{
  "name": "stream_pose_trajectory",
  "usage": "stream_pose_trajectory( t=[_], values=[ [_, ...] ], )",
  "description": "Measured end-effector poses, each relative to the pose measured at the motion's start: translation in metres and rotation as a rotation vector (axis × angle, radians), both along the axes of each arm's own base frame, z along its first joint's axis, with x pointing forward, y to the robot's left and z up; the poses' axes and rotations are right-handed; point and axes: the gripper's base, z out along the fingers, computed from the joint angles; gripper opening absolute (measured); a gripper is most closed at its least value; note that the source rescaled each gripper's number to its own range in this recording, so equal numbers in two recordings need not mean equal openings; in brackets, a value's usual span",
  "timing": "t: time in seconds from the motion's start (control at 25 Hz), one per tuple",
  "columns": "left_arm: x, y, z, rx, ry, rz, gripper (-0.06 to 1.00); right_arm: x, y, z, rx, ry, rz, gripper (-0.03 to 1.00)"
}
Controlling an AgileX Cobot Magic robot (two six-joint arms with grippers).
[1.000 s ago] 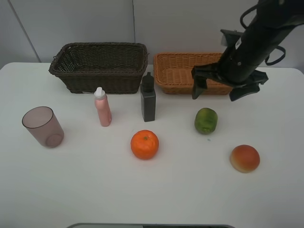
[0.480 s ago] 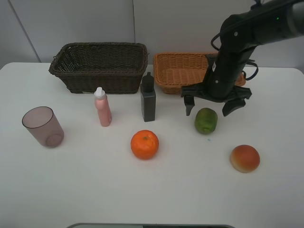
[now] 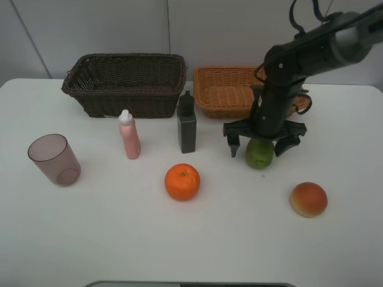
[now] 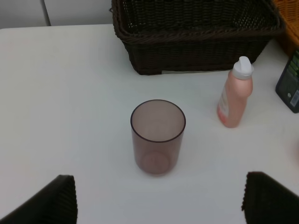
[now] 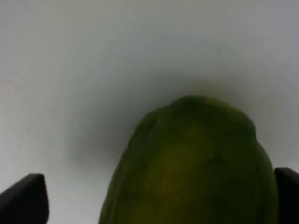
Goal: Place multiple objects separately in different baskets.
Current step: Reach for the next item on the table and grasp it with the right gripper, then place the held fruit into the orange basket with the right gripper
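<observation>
I will put the fruit in the tan basket (image 3: 230, 89), so my right gripper will first take hold of the green round fruit (image 3: 260, 155) by its plump sides.
My right gripper (image 3: 257, 145) is open and straddles the green round fruit (image 3: 260, 155) on the table, one finger on each side. That fruit (image 5: 187, 163) fills the right wrist view between the fingertips (image 5: 23, 198). My left gripper (image 4: 161, 203) is open above the table, with the mauve cup (image 4: 157, 135) just ahead of it. An orange (image 3: 182, 181), a red-yellow peach (image 3: 309, 199), the pink bottle (image 3: 128, 136) and the dark green bottle (image 3: 186, 124) stand free. The dark brown basket (image 3: 125, 84) and the tan basket (image 3: 230, 89) sit at the back.
The cup (image 3: 54, 159) stands near the table's left edge. The pink bottle (image 4: 235, 95) and dark basket (image 4: 196, 42) lie beyond the left gripper. The right arm reaches over the tan basket's right end.
My right gripper has come down and leftward from in front of the tan basket and now brackets the green fruit. No object has moved.
</observation>
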Motion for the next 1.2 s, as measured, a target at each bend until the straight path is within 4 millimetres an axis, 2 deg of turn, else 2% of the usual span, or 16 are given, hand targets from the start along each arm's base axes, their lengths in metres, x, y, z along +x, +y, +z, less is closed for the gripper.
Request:
stream_pose_trajectory(
  t=[0.48, 0.56, 0.6, 0.72, 0.76, 1.2],
  values=[
    [0.0, 0.0, 0.0, 0.0, 0.0, 0.0, 0.91, 0.001, 0.001, -0.013, -0.004, 0.015, -0.018, 0.99],
    [0.0, 0.0, 0.0, 0.0, 0.0, 0.0, 0.91, 0.001, 0.001, -0.013, -0.005, 0.016, -0.018, 0.93],
    [0.0, 0.0, 0.0, 0.0, 0.0, 0.0, 0.91, 0.001, 0.001, -0.013, -0.005, 0.016, -0.017, 0.85],
    [0.0, 0.0, 0.0, 0.0, 0.0, 0.0, 0.91, 0.002, 0.0, -0.013, -0.009, 0.014, -0.014, 0.47],
    [0.0, 0.0, 0.0, 0.0, 0.0, 0.0, 0.91, 0.002, 0.0, -0.013, -0.009, 0.014, -0.014, 0.39],
    [0.0, 0.0, 0.0, 0.0, 0.0, 0.0, 0.91, 0.002, 0.0, -0.013, -0.01, 0.014, -0.013, 0.4]
  ],
)
